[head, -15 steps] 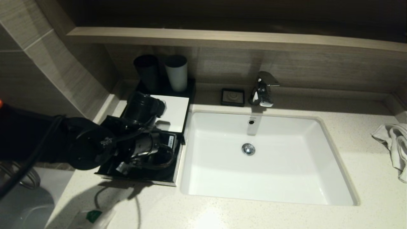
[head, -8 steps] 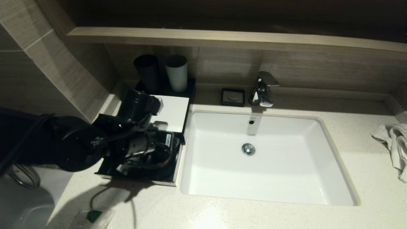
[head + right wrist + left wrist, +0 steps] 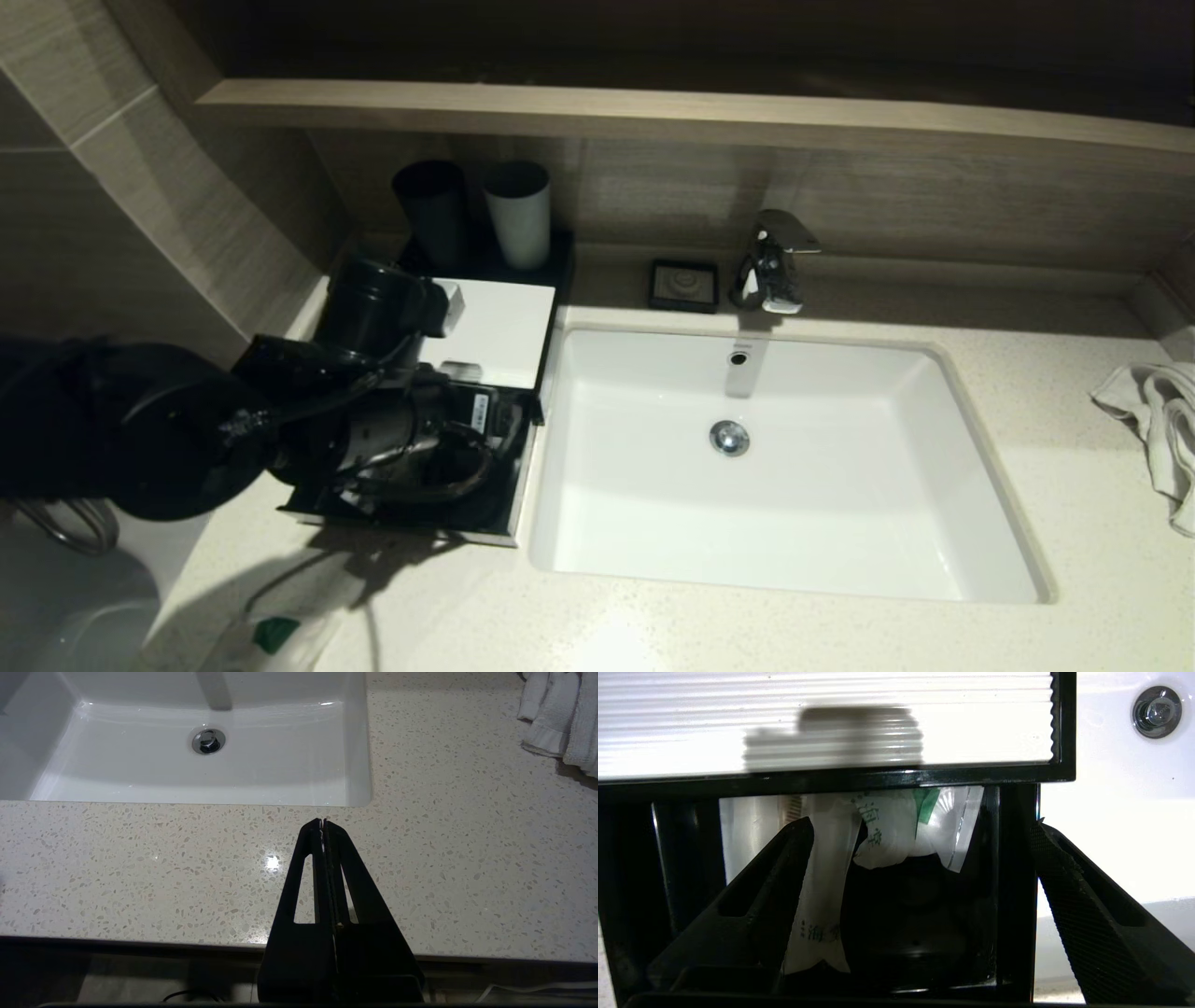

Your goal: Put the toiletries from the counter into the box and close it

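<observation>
The translucent packet should go into the box's drawer, so my left gripper will next grab the packet by its green-marked end [image 3: 275, 634].
The black box [image 3: 495, 331] with its white top panel stands left of the sink, its drawer [image 3: 411, 525] pulled out. My left gripper [image 3: 922, 822] is open and empty, pointing into the drawer; one finger [image 3: 775, 882] is inside, the other finger [image 3: 1087, 905] is outside the drawer's sink-side wall. In the drawer lie a long white packet [image 3: 826, 896], a small pouch [image 3: 887, 830] with green print and a clear pouch [image 3: 957, 826]. One translucent packet with a green mark [image 3: 271, 637] lies on the counter [image 3: 747, 635] in front of the drawer. My right gripper [image 3: 323, 821] is shut and empty over the counter's front edge.
The white sink [image 3: 794, 504] is right of the box. A black cup [image 3: 434, 210] and a grey cup [image 3: 518, 215] stand behind the box. A soap dish [image 3: 684, 285] and faucet [image 3: 775, 261] are at the back. A white towel [image 3: 1162, 429] lies far right.
My left arm has drawn back to the left over the open drawer. The packets in the drawer and the one on the counter have stayed put. The right arm has not moved.
</observation>
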`<state>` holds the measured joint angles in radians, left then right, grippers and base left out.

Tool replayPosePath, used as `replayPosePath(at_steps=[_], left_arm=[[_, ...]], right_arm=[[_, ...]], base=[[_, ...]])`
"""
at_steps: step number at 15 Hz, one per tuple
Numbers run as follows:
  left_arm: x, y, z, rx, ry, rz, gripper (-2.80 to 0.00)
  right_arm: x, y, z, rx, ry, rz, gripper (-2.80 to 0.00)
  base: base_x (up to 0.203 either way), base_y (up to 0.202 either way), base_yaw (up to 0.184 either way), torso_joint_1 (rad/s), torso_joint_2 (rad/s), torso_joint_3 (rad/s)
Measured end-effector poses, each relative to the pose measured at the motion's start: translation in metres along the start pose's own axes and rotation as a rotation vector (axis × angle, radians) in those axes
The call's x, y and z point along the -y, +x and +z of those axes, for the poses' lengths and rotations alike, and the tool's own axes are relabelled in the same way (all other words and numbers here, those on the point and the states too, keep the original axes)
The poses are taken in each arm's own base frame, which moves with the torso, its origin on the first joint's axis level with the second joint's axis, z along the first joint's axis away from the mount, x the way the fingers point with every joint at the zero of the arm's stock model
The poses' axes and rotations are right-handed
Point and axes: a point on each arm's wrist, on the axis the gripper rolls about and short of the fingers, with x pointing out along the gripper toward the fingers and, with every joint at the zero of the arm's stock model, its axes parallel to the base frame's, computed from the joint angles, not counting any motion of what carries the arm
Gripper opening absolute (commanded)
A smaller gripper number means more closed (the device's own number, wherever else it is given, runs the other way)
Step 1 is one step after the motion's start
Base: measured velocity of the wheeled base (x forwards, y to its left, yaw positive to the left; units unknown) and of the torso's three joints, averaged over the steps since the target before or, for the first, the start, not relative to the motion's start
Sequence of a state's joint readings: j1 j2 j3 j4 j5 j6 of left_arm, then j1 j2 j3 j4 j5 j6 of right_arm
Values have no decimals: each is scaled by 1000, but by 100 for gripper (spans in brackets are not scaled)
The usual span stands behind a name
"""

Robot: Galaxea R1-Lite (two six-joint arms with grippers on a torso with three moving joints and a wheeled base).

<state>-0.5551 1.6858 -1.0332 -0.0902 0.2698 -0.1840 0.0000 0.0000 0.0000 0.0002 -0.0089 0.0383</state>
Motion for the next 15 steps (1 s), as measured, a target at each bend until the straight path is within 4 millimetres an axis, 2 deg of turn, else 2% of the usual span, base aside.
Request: replayPosePath(at_steps=[4,5,12,15], left_arm=[[-7,-23,-3,23,-7,-5,0],[-9,-30,-4,33,-9,-6,-280],[-30,-92,-23,54,-15,-9,-280],[-41,-119,-42,28,-10,-4,-280]], right_arm=[[0,0,0,0,0,0,-280],[0,0,0,0,0,0,-280],[0,0,0,0,0,0,-280],[0,0,0,0,0,1,-280]], base=[[0,0,0,0,0,0],[0,0,0,0,0,0],[0,0,0,0,0,0],[0,0,0,0,0,0]])
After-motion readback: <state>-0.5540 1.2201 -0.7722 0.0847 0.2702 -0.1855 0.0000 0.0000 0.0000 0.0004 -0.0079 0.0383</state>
